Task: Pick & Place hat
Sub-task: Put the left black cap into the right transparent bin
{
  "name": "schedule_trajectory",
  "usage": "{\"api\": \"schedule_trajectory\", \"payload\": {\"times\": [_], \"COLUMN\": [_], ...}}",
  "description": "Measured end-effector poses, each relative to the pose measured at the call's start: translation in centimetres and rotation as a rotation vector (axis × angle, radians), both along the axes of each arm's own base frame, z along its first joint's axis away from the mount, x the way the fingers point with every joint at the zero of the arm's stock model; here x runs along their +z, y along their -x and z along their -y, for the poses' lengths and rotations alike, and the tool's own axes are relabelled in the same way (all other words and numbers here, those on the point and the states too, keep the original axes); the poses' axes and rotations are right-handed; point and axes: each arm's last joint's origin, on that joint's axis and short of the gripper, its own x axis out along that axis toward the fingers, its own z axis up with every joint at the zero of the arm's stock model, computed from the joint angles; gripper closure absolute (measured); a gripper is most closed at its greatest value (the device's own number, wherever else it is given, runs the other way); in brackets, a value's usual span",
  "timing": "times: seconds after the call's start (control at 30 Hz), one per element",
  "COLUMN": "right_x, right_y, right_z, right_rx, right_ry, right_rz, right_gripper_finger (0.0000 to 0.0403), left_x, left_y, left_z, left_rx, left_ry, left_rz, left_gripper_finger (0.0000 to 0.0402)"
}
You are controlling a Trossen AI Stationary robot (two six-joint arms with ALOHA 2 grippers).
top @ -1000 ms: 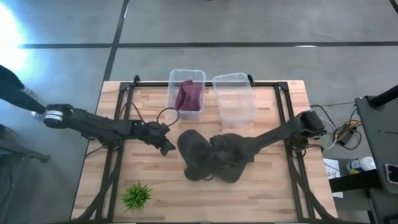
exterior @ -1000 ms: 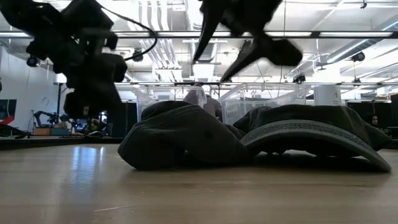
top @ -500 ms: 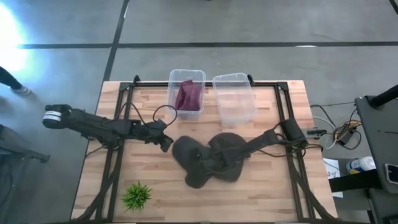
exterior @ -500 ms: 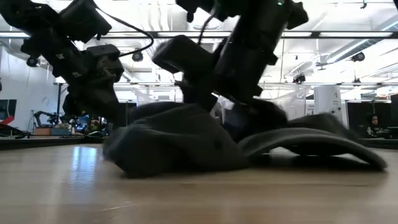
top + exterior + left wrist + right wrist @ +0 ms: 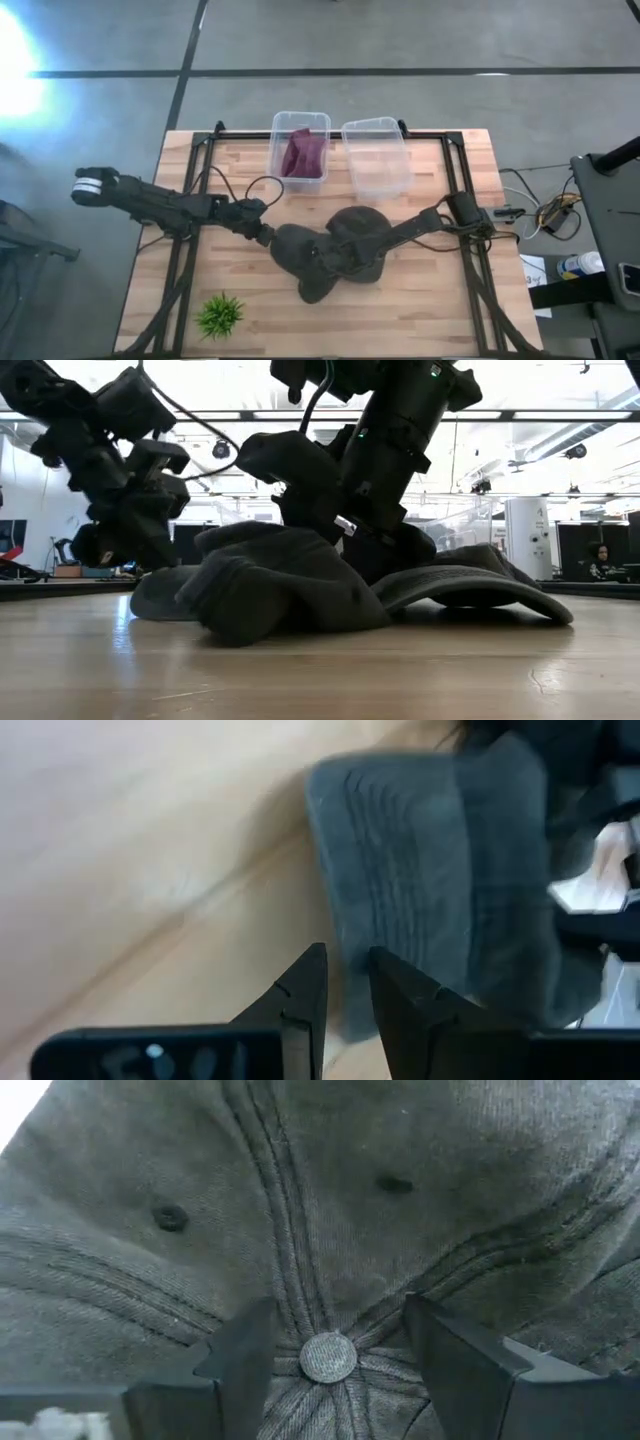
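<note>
The cap will go in the vacant clear bin point(image 5: 378, 165), so my left gripper needs to grab the cap by its stitched brim point(image 5: 287, 248) next.
Two dark grey caps lie bunched together mid-table: one point(image 5: 297, 262) toward the left, one point(image 5: 360, 228) toward the right, its brim point(image 5: 470, 585) flat on the wood. My right gripper point(image 5: 345, 1345) is open and set down on a cap's crown, its fingers either side of the top button point(image 5: 328, 1357). My left gripper point(image 5: 347, 960) sits low at the left cap's brim point(image 5: 400, 850), fingers a narrow gap apart. The brim's edge shows in that gap. My right gripper rests its open fingers point(image 5: 240, 1355) on the crown of a cap, straddling the button where the seams meet point(image 5: 300, 1295). It comes slanting down from the table's right. The cap lies on the table under it. My left gripper: whether it touches the brim's edge point(image 5: 343, 1015) I cannot tell.
Two clear bins stand at the far edge: the left one point(image 5: 281, 126) holds a maroon cloth point(image 5: 303, 155), the right one point(image 5: 377, 160) shows nothing inside. A small green plant point(image 5: 220, 315) sits near the near-left corner. Bare wood lies along the near edge.
My right gripper came down and toward the table's left onto the caps, and pushed them. Both caps slid left and bunched up, and the left cap's brim now reaches my left gripper. My left gripper stayed almost where it was.
</note>
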Motion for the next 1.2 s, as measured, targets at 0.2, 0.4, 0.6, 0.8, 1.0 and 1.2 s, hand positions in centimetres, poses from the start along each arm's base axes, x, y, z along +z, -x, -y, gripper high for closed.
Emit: {"api": "schedule_trajectory", "payload": {"times": [0.2, 0.4, 0.6, 0.8, 1.0, 1.2], "right_x": [0.0, 0.0, 0.0, 1.0, 5.0, 11.0], "right_y": [0.0, -0.1, -0.4, -1.1, 0.6, 4.5], "right_z": [0.0, 0.1, 1.0, 1.4, -0.2, -2.5], "right_rx": [0.012, 0.035, 0.031, 0.068, 0.112, 0.080], "right_ry": [-0.001, 0.007, -0.002, 0.022, 0.044, 0.086], "right_rz": [-0.002, -0.002, 0.006, 0.001, -0.031, 0.044], "right_gripper_finger": [0.0179, 0.0179, 0.0179, 0.0179, 0.0179, 0.0179], "left_x": [-0.6, -0.3, -0.2, 0.0, 1.5, 4.9], "left_y": [0.1, -0.6, -1.9, -2.3, -2.1, -2.2], "left_z": [0.0, 0.0, 0.4, 0.6, 0.5, 0.4], "left_rx": [0.017, 0.017, -0.093, -0.109, -0.099, -0.076], "left_ry": [0.019, 0.026, 0.109, 0.127, 0.103, 0.103], "left_rz": [0.058, 0.128, 0.241, 0.270, 0.346, 0.438], "left_gripper_finger": [0.0321, 0.0267, 0.0238, 0.0289, 0.0389, 0.0395]}}
